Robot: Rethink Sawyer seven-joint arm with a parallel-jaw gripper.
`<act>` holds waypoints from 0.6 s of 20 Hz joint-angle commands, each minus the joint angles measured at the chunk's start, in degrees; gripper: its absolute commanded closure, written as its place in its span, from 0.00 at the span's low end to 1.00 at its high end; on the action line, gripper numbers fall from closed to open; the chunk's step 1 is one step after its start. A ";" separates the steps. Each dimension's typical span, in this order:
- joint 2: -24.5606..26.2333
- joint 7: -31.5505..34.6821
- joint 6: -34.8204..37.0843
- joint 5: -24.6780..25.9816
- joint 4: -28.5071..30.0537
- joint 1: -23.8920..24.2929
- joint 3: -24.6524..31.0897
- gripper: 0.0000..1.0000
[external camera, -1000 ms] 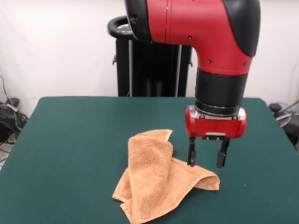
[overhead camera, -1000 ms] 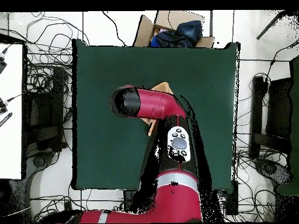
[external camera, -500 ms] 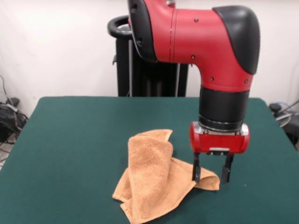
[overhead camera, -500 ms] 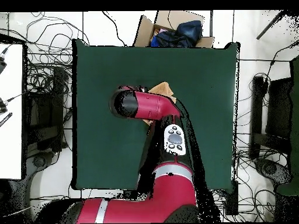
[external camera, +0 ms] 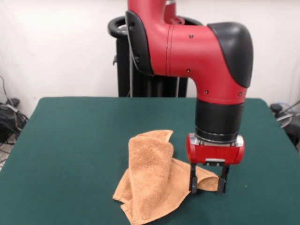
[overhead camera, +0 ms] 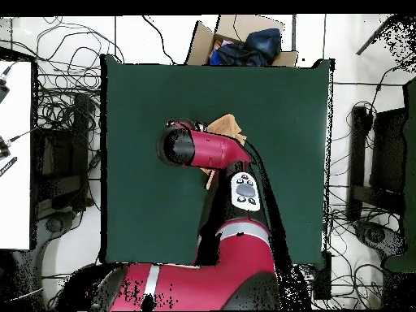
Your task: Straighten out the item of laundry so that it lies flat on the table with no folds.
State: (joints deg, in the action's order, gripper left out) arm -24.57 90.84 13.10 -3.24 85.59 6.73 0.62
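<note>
The gripper grabs the towel's outer corner (external camera: 208,180) next, as it sticks up in a raised fold.
The item of laundry (external camera: 157,176) is an orange-tan terry towel lying crumpled and folded over itself on the dark green table (external camera: 70,140), towards the front edge. Its right corner pokes out in a raised fold. My gripper (external camera: 206,183) stands open and low over that right corner, one finger on each side of the fold, tips close to the table. In the overhead view only a small part of the towel (overhead camera: 227,126) shows past the arm, which hides the gripper.
A cardboard box (overhead camera: 240,41) with dark cloth in it sits past the table's far edge in the overhead view. Cables lie on the floor on both sides. The black pedestal (external camera: 140,65) stands behind the table.
The gripper has come down and shifted slightly left, from above and beside the towel's right corner to straddling it near the table. The towel has not moved.
</note>
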 commanded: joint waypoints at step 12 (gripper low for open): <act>4.40 11.99 1.57 -4.96 3.97 2.71 9.74 0.00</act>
State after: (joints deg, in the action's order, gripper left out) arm -21.73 90.84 13.08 -4.96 85.99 8.43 3.97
